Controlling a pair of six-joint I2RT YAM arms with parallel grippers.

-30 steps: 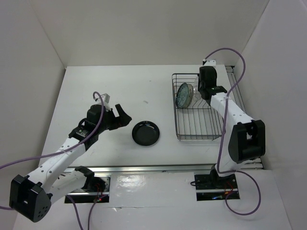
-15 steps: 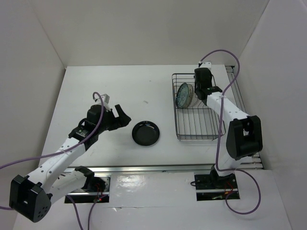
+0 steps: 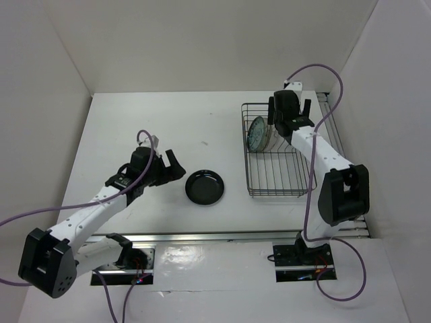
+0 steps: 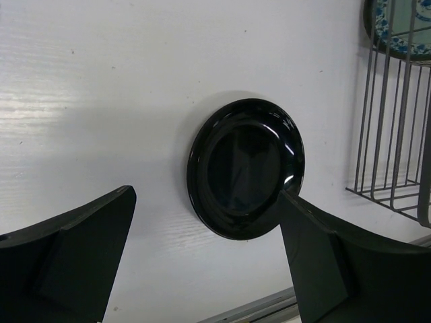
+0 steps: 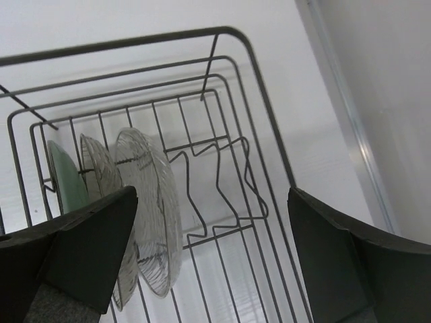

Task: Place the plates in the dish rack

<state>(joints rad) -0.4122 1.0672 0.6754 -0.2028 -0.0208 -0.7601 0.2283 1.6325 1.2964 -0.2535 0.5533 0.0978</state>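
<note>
The left gripper grips the black plate's rim on the side away from the dish rack next. The plate's opposite rim stays free for my right gripper.
The glossy black plate (image 3: 206, 186) (image 4: 246, 168) lies flat on the white table, left of the dish rack (image 3: 279, 195) (image 4: 390, 134) (image 5: 229, 30). My left gripper (image 3: 176, 166) (image 4: 207, 195) is open just left of it, with nothing held. The teal plate (image 3: 256, 133) (image 4: 401, 30) (image 5: 66, 178) stands on edge at the rack's far left. Beside it stand a translucent plate (image 5: 101, 182) and a clear glass plate (image 5: 151, 202). My right gripper (image 3: 288, 116) (image 5: 212, 195) hangs open above the rack's far end, empty.
A metal rail (image 3: 202, 237) (image 4: 269, 306) runs along the table's near edge. Another rail (image 5: 350, 121) lies between the rack and the right wall. White walls enclose the table on three sides.
My right gripper's jaws have gone from nearly shut to wide open above the rack and shifted slightly left. My left gripper has edged down, toward the black plate.
</note>
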